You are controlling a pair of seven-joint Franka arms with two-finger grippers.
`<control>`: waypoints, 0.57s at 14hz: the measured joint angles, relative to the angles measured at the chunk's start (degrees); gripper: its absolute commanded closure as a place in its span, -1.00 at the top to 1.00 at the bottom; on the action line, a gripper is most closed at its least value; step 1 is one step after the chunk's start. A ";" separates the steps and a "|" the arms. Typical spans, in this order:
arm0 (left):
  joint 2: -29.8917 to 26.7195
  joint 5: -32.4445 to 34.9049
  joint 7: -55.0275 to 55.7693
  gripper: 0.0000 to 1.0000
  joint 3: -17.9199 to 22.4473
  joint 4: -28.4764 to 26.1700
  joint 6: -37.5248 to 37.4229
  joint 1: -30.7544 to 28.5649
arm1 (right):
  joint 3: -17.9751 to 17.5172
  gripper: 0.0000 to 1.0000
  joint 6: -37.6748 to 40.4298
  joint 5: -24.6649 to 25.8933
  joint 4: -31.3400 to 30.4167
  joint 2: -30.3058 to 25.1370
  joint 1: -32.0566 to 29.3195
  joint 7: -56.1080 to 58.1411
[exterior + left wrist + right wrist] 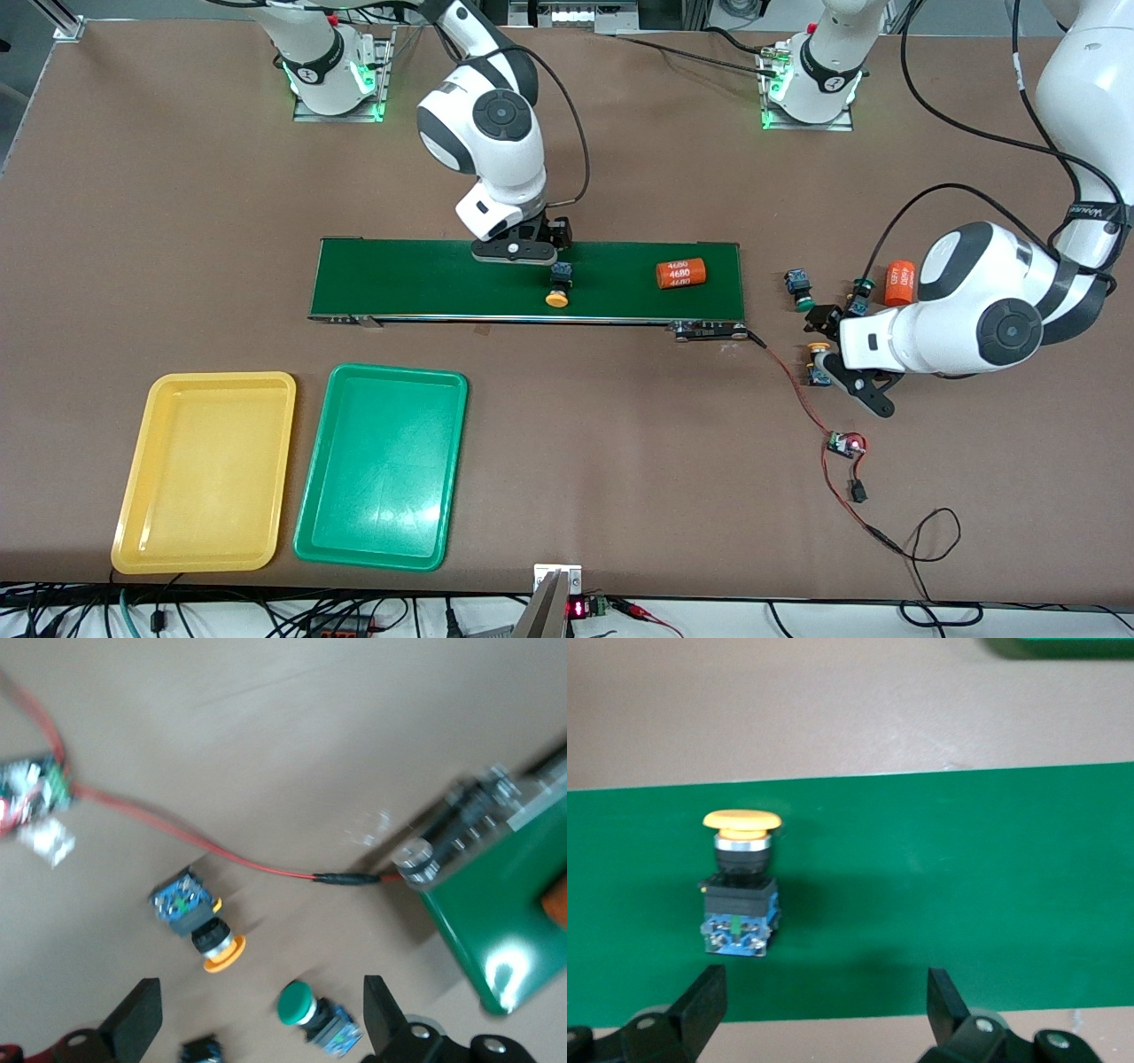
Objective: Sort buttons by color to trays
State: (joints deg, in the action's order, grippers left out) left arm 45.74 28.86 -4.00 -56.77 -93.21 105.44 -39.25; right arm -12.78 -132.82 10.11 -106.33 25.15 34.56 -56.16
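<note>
My left gripper grabs the yellow-capped button (558,288) by its blue switch body next, to sort it.
A yellow-capped button (558,288) lies on the dark-green belt; it also shows in the right wrist view (740,895). My right gripper (523,252) (824,1010) is open and empty just above the belt's edge beside it. Off the belt's end toward the left arm lie a green-capped button (800,288) (314,1014), a second green-capped one (858,297), partly hidden, and a yellow-capped one (817,359) (199,921). My left gripper (837,357) (260,1028) is open and empty over these. The yellow tray (208,470) and green tray (383,465) lie side by side nearer the camera.
An orange "4680" cylinder (680,273) lies on the conveyor belt (399,279); another (899,282) lies by the left arm. A red wire (797,390) runs from the belt's end to a small circuit board (846,443) (35,793).
</note>
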 measured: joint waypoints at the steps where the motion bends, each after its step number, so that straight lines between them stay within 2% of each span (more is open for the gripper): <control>1: 0.33 0.01 5.94 1.00 1.02 0.00 0.00 0.64 | 0.03 1.00 0.01 0.00 0.29 0.45 0.14 -0.07; 4: 0.82 0.13 17.24 1.00 5.46 0.00 1.17 4.23 | 0.10 1.00 0.14 0.00 0.63 0.99 0.16 -0.28; 6: 1.34 0.15 19.42 1.00 10.13 -0.08 5.49 7.09 | 0.10 1.00 0.16 0.00 0.67 1.06 0.17 -0.40; 8: 3.22 0.61 19.49 1.00 12.40 -0.09 7.86 7.90 | 0.20 1.00 0.16 0.00 0.85 1.08 0.17 -0.48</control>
State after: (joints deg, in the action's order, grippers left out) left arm 48.96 29.47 15.50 -44.37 -93.30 113.29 -31.34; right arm -12.58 -132.67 10.11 -105.49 26.23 34.73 -56.64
